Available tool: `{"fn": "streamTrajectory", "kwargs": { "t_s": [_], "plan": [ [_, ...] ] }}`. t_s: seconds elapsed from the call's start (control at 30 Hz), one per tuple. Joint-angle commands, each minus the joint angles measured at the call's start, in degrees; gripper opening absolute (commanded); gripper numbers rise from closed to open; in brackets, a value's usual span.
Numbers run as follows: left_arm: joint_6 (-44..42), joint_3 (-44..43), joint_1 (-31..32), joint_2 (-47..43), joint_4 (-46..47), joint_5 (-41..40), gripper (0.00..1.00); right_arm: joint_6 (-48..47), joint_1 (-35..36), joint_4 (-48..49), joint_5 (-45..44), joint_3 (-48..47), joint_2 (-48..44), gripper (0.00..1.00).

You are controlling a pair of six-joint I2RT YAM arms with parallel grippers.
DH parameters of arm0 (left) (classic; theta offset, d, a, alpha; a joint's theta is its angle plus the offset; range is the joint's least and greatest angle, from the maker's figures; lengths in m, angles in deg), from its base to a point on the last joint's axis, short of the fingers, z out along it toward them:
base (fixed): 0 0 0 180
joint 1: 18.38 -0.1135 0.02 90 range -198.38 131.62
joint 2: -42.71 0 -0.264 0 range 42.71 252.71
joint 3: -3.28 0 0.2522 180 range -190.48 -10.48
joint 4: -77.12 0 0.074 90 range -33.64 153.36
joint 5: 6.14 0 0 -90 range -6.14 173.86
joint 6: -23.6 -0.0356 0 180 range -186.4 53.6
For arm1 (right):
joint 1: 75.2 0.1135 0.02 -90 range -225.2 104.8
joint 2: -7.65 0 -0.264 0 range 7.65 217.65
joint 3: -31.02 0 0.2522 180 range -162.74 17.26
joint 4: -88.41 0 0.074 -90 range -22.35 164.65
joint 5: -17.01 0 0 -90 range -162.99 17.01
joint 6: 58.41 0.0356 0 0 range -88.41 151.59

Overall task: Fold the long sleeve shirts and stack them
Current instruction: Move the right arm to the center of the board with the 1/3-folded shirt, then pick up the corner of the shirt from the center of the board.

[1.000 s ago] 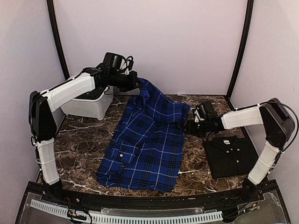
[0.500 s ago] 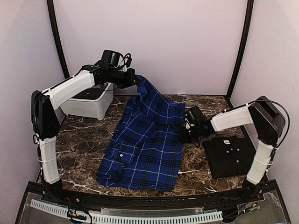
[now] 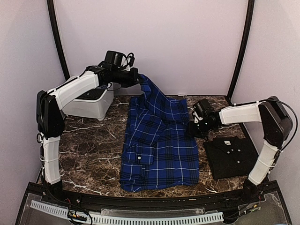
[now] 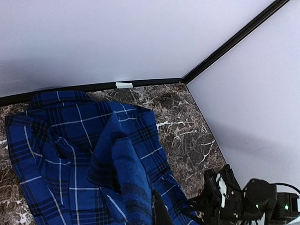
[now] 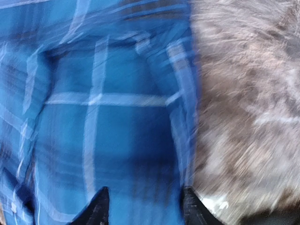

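Note:
My right gripper will fold that edge of the plaid shirt inward, so next it will take hold of the plaid shirt's near hem corner (image 3: 195,180), on the black shirt's side.
The royal-blue plaid shirt (image 3: 157,140) lies lengthwise on the marble table (image 3: 89,145), with its far corner lifted off the surface. My left gripper (image 3: 138,79) is shut on that raised corner. In the left wrist view the bunched cloth (image 4: 129,178) sits against one dark finger (image 4: 160,213). My right gripper (image 3: 191,128) is low at the shirt's right edge. Its view is blurred, and the right gripper (image 5: 145,208) stands open there over plaid cloth (image 5: 112,117) with nothing pinched. The black shirt (image 3: 232,157) lies folded at the right.
A white tub (image 3: 86,105) stands at the back left under the left arm. Black frame posts and pale walls close in the back and sides. Bare marble (image 5: 243,117) shows just right of the plaid shirt's edge.
The plaid shirt's lower part has slid to the right and now lies straighter. The right gripper has shifted slightly right and away, and the left gripper still holds the raised corner.

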Motion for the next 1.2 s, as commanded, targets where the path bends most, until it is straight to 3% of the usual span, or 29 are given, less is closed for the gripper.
{"fn": "streamTrajectory", "kwargs": {
  "t_s": [0.0,0.17,0.37,0.6,0.87,1.17],
  "plan": [
    [0.4,-5.1,-0.9,1.4,3.0,-0.8,0.00,3.4,7.1,-5.8,0.0,3.6,-9.2,0.55],
    [0.6,-5.9,-1.2,1.9,4.9,0.3,0.01,12.5,14.5,-12.5,-4.0,12.4,-19.7,0.56],
    [0.1,-6.0,-1.2,1.9,5.8,1.6,0.01,25.3,21.9,-18.0,-4.5,20.5,-30.3,0.50],
    [-0.4,-7.0,-1.2,1.9,6.1,1.8,0.01,36.4,29.5,-14.6,-0.6,28.9,-35.1,0.40],
    [-1.0,-8.1,-1.2,1.9,6.8,1.8,0.01,39.6,30.7,-7.8,1.4,32.4,-34.6,0.29],
    [-1.5,-10.4,-1.4,1.9,7.3,0.8,0.01,38.5,30.9,-11.8,-1.2,26.8,-34.0,0.00]
  ]
}}
